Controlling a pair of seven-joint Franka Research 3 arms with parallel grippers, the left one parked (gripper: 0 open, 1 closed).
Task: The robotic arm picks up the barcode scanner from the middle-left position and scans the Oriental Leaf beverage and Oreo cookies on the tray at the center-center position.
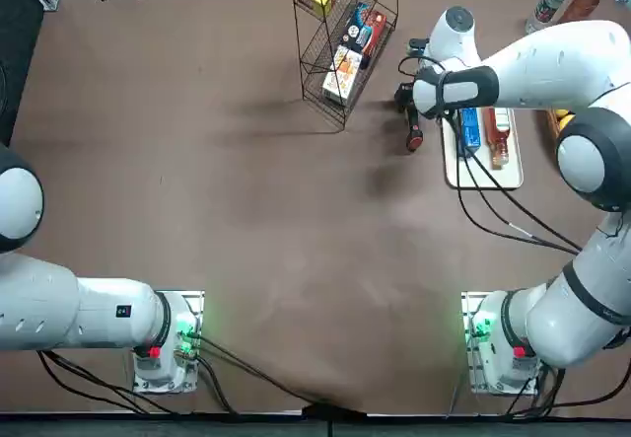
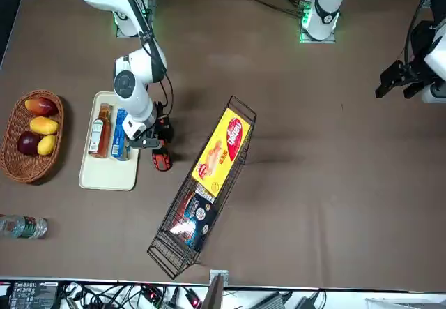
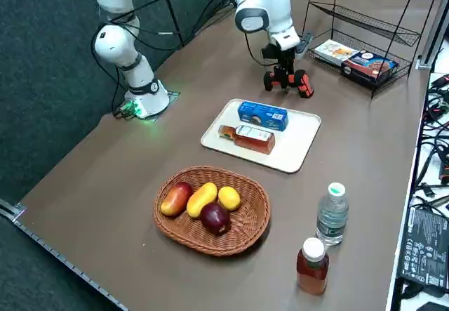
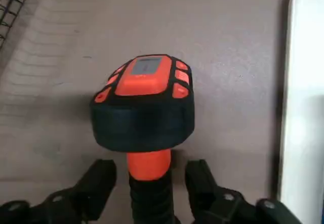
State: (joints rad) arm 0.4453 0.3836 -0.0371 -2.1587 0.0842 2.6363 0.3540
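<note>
I need to pick up the scanner next, so my right gripper should grab it by its slim handle [image 4: 150,181] just below its wide, rounded head.
The black and orange barcode scanner [image 4: 144,102] lies on the brown table just beside the white tray [image 1: 508,179]; it also shows in the front view [image 2: 161,158] and the right side view [image 3: 299,83]. My right gripper [image 4: 149,176] is down over it, open, with a finger on each side of the orange handle and a gap on both sides. On the tray the blue Oreo cookies [image 1: 469,129] and the Oriental Leaf beverage [image 1: 497,137] lie side by side, the cookies nearer the scanner. In the right side view the gripper [image 3: 282,67] hangs just above the scanner.
A black wire rack [image 2: 202,197] holding snack boxes stands close to the scanner, on the side away from the tray. A wicker fruit basket [image 3: 210,209] sits beyond the tray, with a clear water bottle [image 3: 332,214] and an orange-brown bottle [image 3: 312,265] near the table edge.
</note>
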